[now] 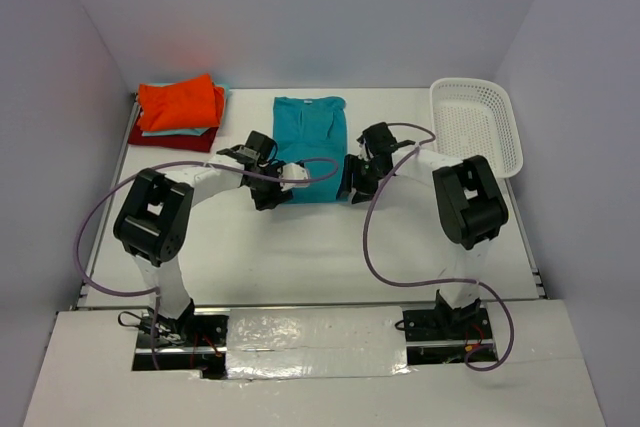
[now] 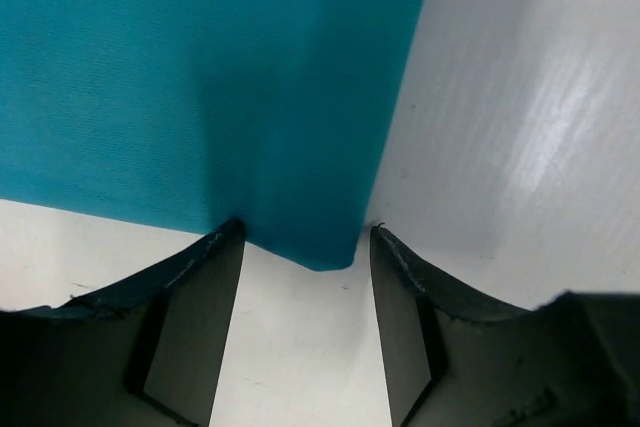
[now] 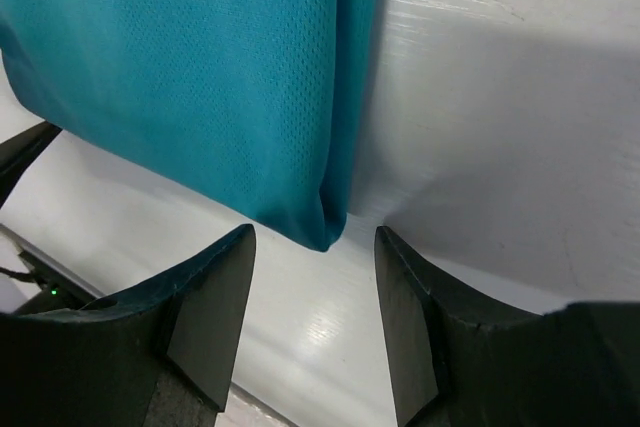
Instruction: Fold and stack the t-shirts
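Note:
My left gripper grips the teal-blue t-shirt's near corner [image 1: 284, 200] [image 2: 329, 250] next, opposite my right gripper's corner, to fold its near edge over evenly.
A teal-blue t-shirt [image 1: 310, 132] lies folded lengthwise on the white table at the middle back. My left gripper [image 1: 266, 193] is at its near left corner and my right gripper [image 1: 353, 187] is at its near right corner. In the left wrist view the shirt [image 2: 200, 77] ends in a corner just beyond the open gripper [image 2: 305, 229], with bare table between the fingers. The right wrist view shows the same: the shirt's folded corner [image 3: 200, 77] lies just ahead of the open gripper [image 3: 313, 232]. At the back left is a stack of folded t-shirts: orange [image 1: 180, 102] on top, mint-aqua [image 1: 158, 132], dark red [image 1: 180, 143] at the bottom.
A white mesh basket [image 1: 475, 122] stands at the back right, close to the right arm's elbow. Purple cables loop from both arms over the near table. Walls close in the table on the left, back and right.

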